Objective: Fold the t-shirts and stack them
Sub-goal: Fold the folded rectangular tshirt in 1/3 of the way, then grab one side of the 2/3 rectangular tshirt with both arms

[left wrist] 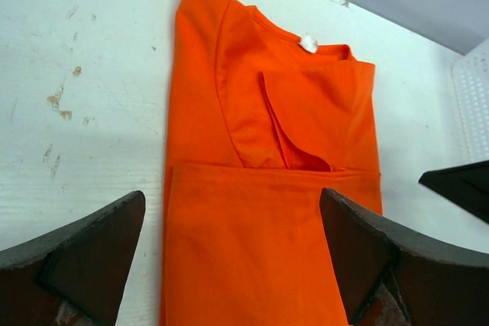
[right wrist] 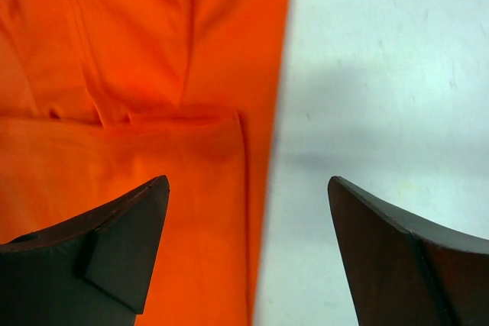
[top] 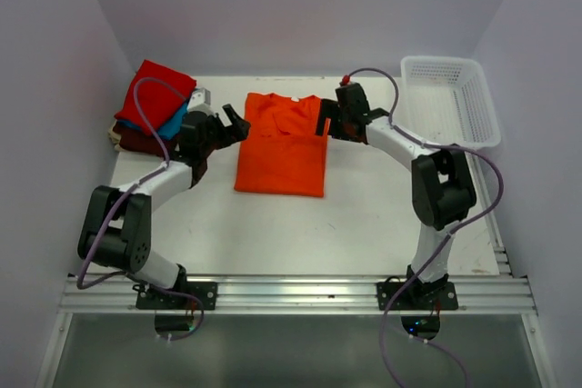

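Observation:
My right gripper grabs the orange t-shirt (top: 284, 144) by its near folded corner (top: 321, 194) next. Then I fold that edge of the t-shirt over the far part.
The orange t-shirt (top: 284, 144) lies on the white table (top: 364, 215), its sides folded in and the bottom folded up over the middle. It also shows in the left wrist view (left wrist: 260, 188) and the right wrist view (right wrist: 137, 97). My left gripper (top: 238, 124) is open and empty, just above the shirt's left edge. My right gripper (top: 326, 119) is open and empty over the shirt's right edge. A stack of folded t-shirts sits at the far left: red (top: 156, 94) on top, turquoise-blue (top: 171, 122) beneath, dark maroon (top: 141, 141) at the bottom.
A white plastic mesh basket (top: 450, 102) stands at the back right corner. White walls close in the table on the left, back and right. The aluminium base rail (top: 291, 293) runs along the near edge.

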